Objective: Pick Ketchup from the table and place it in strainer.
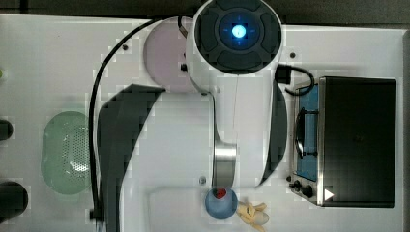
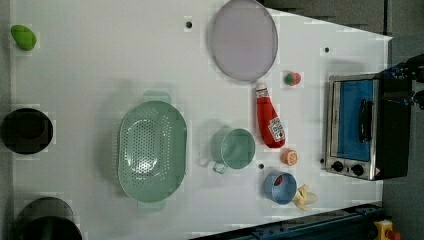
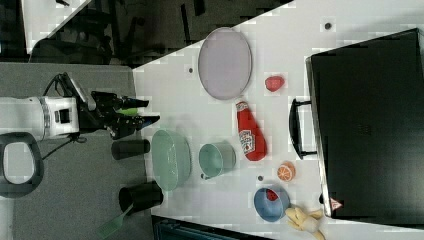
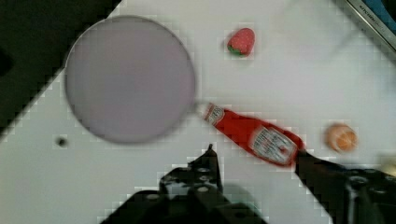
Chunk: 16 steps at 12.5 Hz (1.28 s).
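Observation:
The gripper grabs the Ketchup by the middle of its red body next, to place the Ketchup in the strainer.
The Ketchup is a slim red bottle with a white cap lying flat on the white table, between the greyish-pink plate and a teal cup. Its cap points toward the plate. The pale green strainer stands beyond the cup, toward the left view's left, with nothing in it. In the right view my gripper hangs well above the table, away from the bottle. In the wrist view the gripper is open, and the Ketchup lies far below, its base near one finger.
A toaster oven fills the left view's right side. Around the bottle lie a strawberry, an orange piece, a blue cup and a banana. Two black cups and a green fruit sit at the left view's left edge.

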{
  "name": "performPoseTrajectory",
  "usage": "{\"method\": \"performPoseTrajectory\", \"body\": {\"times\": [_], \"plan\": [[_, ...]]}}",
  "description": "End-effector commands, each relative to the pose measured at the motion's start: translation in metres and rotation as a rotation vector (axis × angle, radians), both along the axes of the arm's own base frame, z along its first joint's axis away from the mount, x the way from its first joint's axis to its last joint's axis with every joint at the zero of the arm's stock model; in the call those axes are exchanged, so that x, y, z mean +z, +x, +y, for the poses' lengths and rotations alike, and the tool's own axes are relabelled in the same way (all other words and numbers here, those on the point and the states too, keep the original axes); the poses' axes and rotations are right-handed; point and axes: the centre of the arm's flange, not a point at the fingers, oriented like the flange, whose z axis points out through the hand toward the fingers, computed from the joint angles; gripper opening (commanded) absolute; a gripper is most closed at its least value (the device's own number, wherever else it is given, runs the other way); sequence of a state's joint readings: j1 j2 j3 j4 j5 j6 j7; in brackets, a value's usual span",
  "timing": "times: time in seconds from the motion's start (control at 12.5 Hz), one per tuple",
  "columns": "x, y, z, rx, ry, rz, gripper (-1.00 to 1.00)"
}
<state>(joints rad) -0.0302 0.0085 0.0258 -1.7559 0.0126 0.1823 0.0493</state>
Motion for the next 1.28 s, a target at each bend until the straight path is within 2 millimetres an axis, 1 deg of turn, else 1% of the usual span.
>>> {"method": "performPoseTrajectory", "body": {"times": [0.08,0.24,0.4,0.56,0.72,0.88,1.04,1.28], "plan": [[0.071,-0.105,-0.015,-0.037,-0.022,0.005,0.58],[0.063,-0.103,-0.014,-0.034,-0.021,0.021,1.0],[0.041,-0.098,-0.012,-0.027,-0.019,0.067,1.0],[0.008,-0.092,-0.008,-0.017,-0.017,0.13,1.0],[-0.03,-0.08,-0.004,0.01,-0.014,0.155,1.0],[-0.067,-0.067,0.0,0.141,-0.001,0.149,1.0],[-0.103,-0.056,0.002,0.36,0.019,0.129,1.0],[-0.152,-0.047,0.0,0.691,0.04,0.09,1.0]]}}
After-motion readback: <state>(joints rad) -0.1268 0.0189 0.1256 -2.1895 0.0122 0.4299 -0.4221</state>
